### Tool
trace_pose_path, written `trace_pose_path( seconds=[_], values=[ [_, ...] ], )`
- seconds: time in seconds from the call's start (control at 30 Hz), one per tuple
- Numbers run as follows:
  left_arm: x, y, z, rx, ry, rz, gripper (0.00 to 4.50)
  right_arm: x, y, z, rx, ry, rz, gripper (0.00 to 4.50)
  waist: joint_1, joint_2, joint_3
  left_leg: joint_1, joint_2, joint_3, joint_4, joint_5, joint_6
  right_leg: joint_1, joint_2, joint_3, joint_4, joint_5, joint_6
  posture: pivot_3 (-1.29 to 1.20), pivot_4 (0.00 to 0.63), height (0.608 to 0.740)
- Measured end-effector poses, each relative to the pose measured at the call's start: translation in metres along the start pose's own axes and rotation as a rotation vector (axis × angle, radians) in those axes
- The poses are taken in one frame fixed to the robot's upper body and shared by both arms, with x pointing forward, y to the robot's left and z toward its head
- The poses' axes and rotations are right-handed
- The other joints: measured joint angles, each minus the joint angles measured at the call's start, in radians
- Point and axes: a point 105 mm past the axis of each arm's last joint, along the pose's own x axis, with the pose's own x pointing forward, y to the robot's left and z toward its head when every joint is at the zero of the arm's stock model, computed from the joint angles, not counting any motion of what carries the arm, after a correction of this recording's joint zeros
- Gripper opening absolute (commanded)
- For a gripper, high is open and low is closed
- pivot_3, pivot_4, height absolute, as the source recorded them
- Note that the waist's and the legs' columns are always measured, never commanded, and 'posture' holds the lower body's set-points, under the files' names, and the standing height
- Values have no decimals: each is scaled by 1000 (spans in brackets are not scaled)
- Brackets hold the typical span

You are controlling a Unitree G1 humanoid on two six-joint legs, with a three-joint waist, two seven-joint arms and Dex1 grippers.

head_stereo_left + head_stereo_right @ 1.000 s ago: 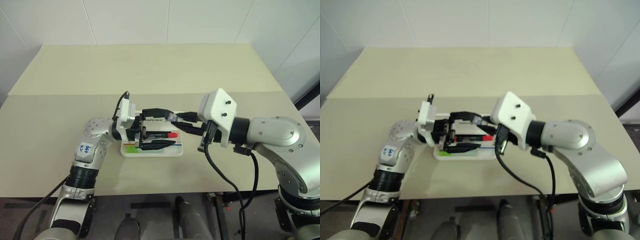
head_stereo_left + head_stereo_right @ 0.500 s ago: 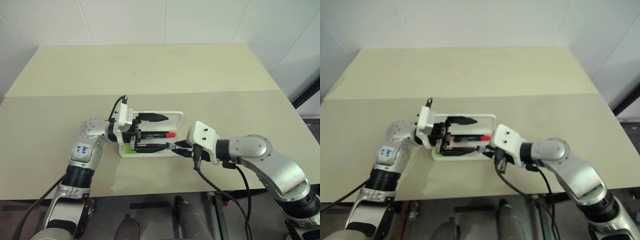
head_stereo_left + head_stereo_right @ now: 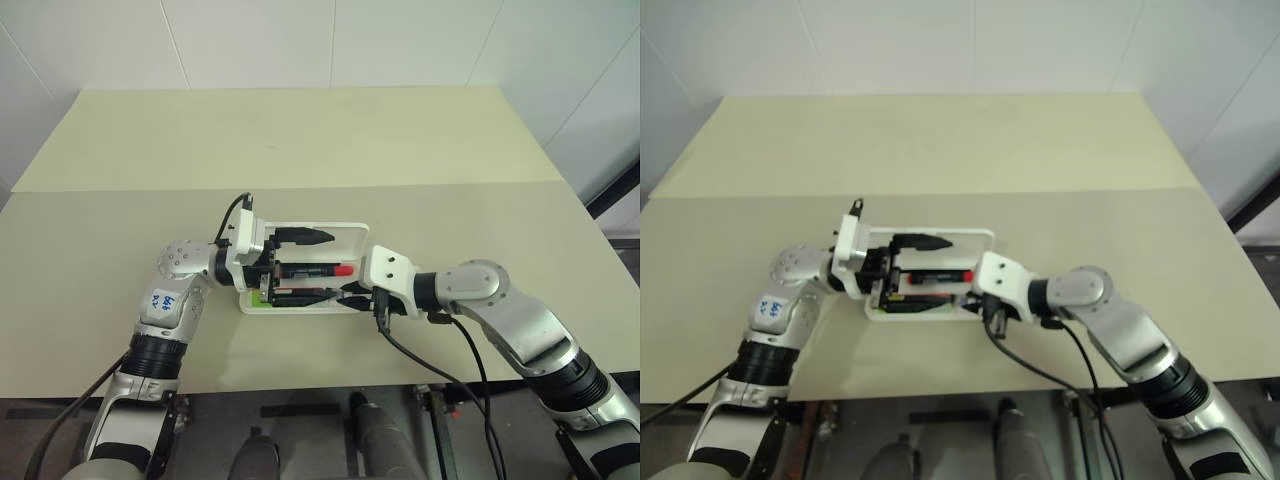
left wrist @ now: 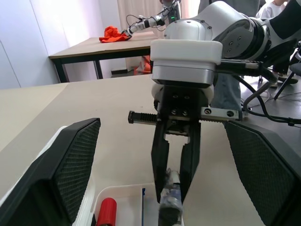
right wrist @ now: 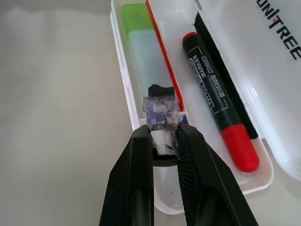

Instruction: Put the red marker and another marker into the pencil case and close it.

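My right gripper should release the small wrapped piece: it's over the pencil case's small front section, inside that section's rim, and would settle in the pencil case.
The white pencil case lies open mid-table, its lettered lid folded back. The red marker lies in its rear compartment. A flat, pale block with a green end lies along the front compartment. My right gripper is shut on a separate small item, which has a bluish-grey patterned wrap, just over the case's right front corner. My left gripper stands open from the left, one finger over the lid and one finger over the front compartment.
The beige table has a seam across its middle and free room behind and to both sides of the case. Its front edge is close. A black cable hangs from my right wrist. Behind the right gripper stands another table with a red cloth.
My right gripper has come down and forward from above the case's right rear to its right front corner, lowering the small wrapped item. The left gripper has kept still and open.
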Motion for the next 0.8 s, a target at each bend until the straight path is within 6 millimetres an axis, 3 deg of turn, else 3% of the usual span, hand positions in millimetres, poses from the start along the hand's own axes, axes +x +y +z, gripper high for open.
trace_pose_path(
  seconds=[0.03,0.07,0.37,0.4,0.8],
  values=[
    [0,-1,0,2,0,1,4500,0,0,-1,0,-1,0,351,0,0,0,0,0,0,0,0,0,0,0,0,0,0,0,0,150,740],
    [0,-2,0,3,-1,4,4500,0,-1,-1,1,0,1,1113,0,0,0,0,0,0,0,0,0,0,0,0,0,0,0,0,150,740],
    [1,-1,0,5,-2,16,4500,3,-6,-7,4,13,-7,4302,-1,0,0,0,0,0,0,0,0,0,0,0,1,0,0,0,150,740],
    [1,-1,0,4,-3,17,4500,3,-6,-6,3,12,-7,4493,-1,0,0,0,0,0,0,0,0,0,0,0,1,0,0,0,150,740],
    [8,-6,8,7,-47,-5,4500,-11,3,23,-61,-37,-9,4493,1,0,0,0,0,0,0,0,0,0,0,0,0,0,0,0,150,740]
  ],
)
